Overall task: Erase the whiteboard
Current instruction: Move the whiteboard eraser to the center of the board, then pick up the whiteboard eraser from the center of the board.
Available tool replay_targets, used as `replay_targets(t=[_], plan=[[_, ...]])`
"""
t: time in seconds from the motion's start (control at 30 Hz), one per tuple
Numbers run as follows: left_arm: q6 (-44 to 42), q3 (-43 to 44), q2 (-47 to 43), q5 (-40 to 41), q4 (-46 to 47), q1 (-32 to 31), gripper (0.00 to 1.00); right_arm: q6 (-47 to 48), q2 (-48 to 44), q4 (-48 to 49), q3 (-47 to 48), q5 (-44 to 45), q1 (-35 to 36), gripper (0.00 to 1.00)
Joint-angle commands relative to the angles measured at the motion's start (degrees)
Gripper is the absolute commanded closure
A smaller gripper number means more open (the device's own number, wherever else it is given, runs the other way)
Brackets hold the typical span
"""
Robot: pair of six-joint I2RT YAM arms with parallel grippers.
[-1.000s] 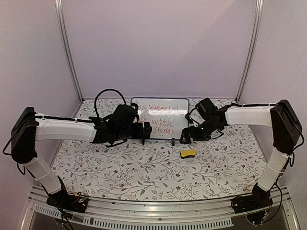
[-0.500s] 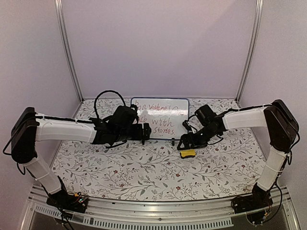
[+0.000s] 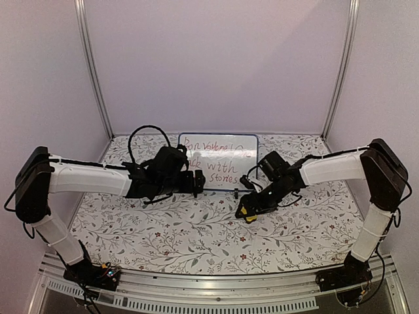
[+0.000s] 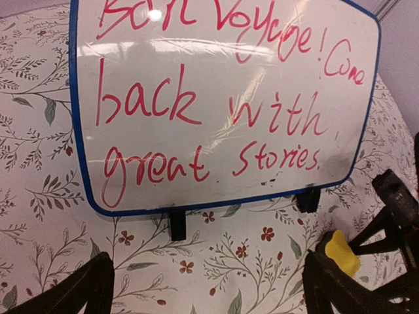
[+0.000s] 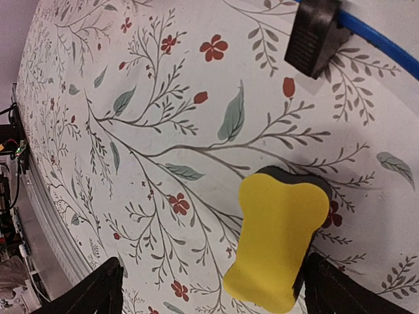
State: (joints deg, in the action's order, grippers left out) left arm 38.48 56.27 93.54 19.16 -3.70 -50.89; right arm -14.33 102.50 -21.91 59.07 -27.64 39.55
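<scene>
My right gripper will next take the yellow sponge eraser across its narrow middle (image 3: 247, 214). The eraser's dark bottom then stays free to erase the whiteboard (image 3: 218, 161).
The whiteboard (image 3: 218, 161) stands on two black feet at the back middle of the table, with a thin blue frame and red handwriting all over it (image 4: 222, 98). My left gripper (image 3: 198, 182) is open and empty just in front of the board's lower left part, its fingers wide apart (image 4: 208, 296). The yellow sponge eraser (image 5: 281, 242) lies flat on the table in front of the board's right foot (image 5: 314, 33). My right gripper (image 3: 247, 208) is open right over it (image 5: 213, 294), and the eraser lies between the fingers, close to the right one. The eraser also shows in the left wrist view (image 4: 342, 252).
The table has a floral-patterned cover (image 3: 177, 229). Plain walls and two metal posts (image 3: 91, 72) stand behind. The aluminium rail (image 3: 209, 288) with the arm bases runs along the near edge.
My right gripper has moved from beside the board's right foot toward the near left and down over the yellow eraser. The left arm has hardly moved.
</scene>
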Motion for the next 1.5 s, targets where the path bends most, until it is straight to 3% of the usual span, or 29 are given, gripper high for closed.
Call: replay_targets(t=[0.0, 0.57, 0.97, 1.2, 1.47], plan=[[0.56, -0.3, -1.0, 0.31, 1.24, -0.04, 0.0, -0.61, -1.28, -1.22, -0.04, 0.91, 2.05, 0.06], [0.39, 0.15, -0.41, 0.27, 0.84, -0.03, 0.0, -4.37, 5.75, -13.59, 12.13, 30.13, 7.56, 0.11], [0.03, 0.4, 0.18, 0.09, 1.07, 0.3, 0.0, -6.92, 6.62, -13.96, 12.86, 31.86, 9.72, 0.13], [0.28, -0.35, -0.23, 0.38, 0.97, 0.27, 0.0, -6.9, 8.15, -14.54, 14.04, 31.86, 10.4, 0.28], [0.46, -0.72, -0.13, 0.27, 1.3, 0.4, 0.0, -6.7, 8.92, -15.56, 14.73, 31.95, 10.7, 0.59]])
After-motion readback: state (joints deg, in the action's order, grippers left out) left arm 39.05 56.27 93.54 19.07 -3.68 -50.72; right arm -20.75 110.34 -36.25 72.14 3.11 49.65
